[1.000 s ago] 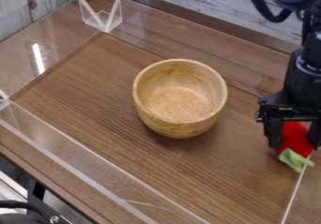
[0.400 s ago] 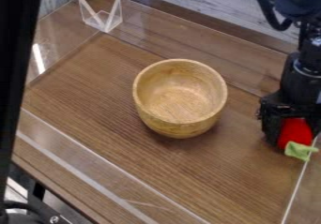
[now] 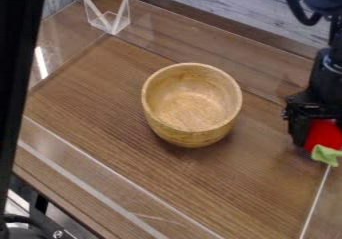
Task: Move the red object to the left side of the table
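I should next grab the red toy fruit by its red body (image 3: 321, 134) to move it to the table's left side.
The red object (image 3: 322, 137) is a small bright red toy fruit with a light green leafy end, held just above the dark wood-grain table (image 3: 94, 93) at its far right edge. My black gripper (image 3: 315, 131) points straight down over it, closed, with its fingers gripping either side of the fruit. The fingers touch it. Part of the fruit is hidden behind the near finger (image 3: 297, 125).
A light wooden bowl (image 3: 193, 103) stands in the middle of the table, left of the gripper. Clear acrylic walls (image 3: 80, 173) edge the table. A small clear stand (image 3: 107, 15) sits at the back left corner.
The gripper has risen slightly and shifted right, and the red fruit has moved with it. The bowl has not moved.
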You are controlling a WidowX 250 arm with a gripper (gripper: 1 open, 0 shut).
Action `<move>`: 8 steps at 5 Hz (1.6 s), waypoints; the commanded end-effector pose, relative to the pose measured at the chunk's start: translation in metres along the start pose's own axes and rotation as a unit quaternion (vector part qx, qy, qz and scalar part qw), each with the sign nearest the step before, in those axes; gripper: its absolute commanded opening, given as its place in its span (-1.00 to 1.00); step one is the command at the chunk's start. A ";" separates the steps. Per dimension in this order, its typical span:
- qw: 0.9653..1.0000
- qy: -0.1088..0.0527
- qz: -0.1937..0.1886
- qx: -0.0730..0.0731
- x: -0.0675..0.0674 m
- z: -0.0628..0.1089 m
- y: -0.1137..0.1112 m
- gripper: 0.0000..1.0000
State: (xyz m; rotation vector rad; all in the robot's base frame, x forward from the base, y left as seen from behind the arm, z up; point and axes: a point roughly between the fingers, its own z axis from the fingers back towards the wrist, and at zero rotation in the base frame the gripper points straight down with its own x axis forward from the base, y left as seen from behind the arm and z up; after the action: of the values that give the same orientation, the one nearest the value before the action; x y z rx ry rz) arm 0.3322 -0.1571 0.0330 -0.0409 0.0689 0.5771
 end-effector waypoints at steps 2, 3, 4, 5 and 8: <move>1.000 -0.009 -0.019 -0.009 0.005 0.005 0.000 1.00; 1.000 -0.005 -0.009 -0.004 -0.001 0.001 0.001 1.00; 1.000 -0.006 -0.030 -0.002 -0.008 0.008 0.001 -1.00; 1.000 -0.008 -0.006 -0.011 0.000 0.008 0.009 -1.00; 0.996 -0.027 0.040 -0.081 0.023 0.054 0.036 -1.00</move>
State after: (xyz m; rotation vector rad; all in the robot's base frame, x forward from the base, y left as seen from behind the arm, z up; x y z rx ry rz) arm 0.3289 -0.1115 0.0637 -0.1443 0.0265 0.6664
